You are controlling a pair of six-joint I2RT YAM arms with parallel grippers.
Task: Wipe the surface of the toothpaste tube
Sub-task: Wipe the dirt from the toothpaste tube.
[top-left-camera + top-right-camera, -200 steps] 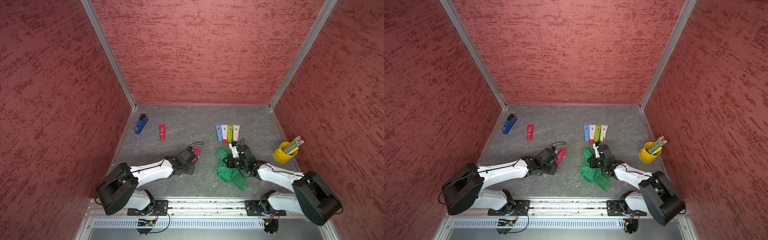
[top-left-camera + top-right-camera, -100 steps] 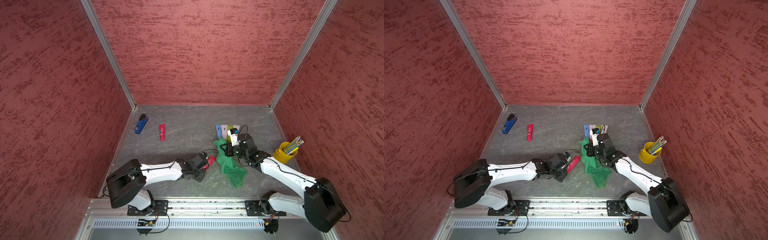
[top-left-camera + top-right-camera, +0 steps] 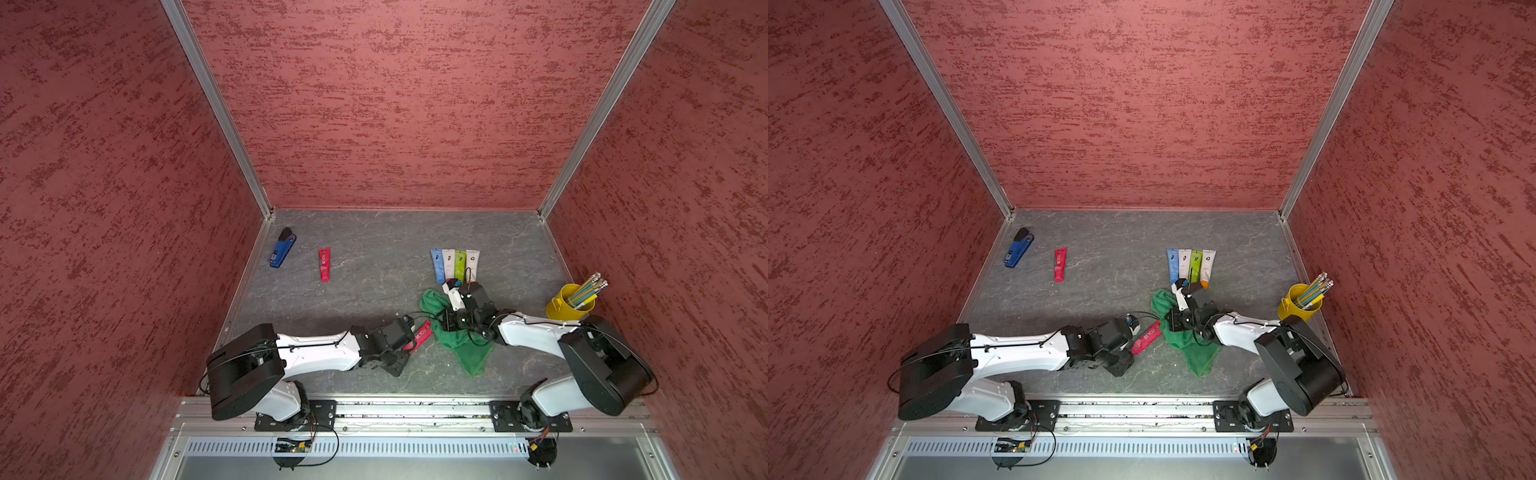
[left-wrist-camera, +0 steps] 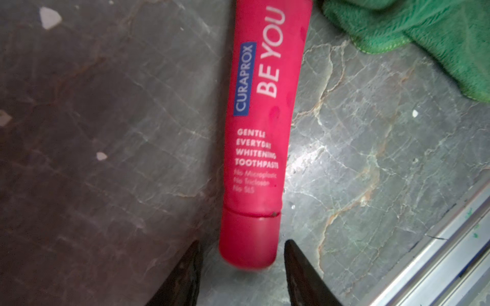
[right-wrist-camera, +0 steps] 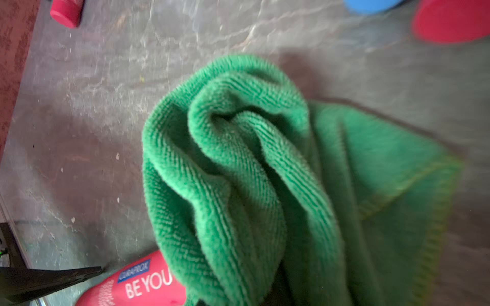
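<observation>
My left gripper should next grab the red toothpaste tube by its cap, so that the printed surface stays free to wipe.
The red toothpaste tube lies flat on the grey table, cap toward my left gripper. That gripper stands open, with a black fingertip on each side of the cap and a gap on both sides. In the left wrist view the tube reads "BE YOU". My right gripper is shut on a bunched green cloth. The cloth hangs beside the tube's flat end and hides the right gripper's fingers.
A second red tube and a blue stapler lie at the back left. Several coloured tubes lie in a row behind the cloth. A yellow cup of pencils stands at the right. The metal rail runs along the front.
My left arm carried the tube rightward to the cloth, then the gripper opened and the tube now rests on the table. My right gripper pushed the cloth toward the back, then drew it toward the front, beside the tube's end.
</observation>
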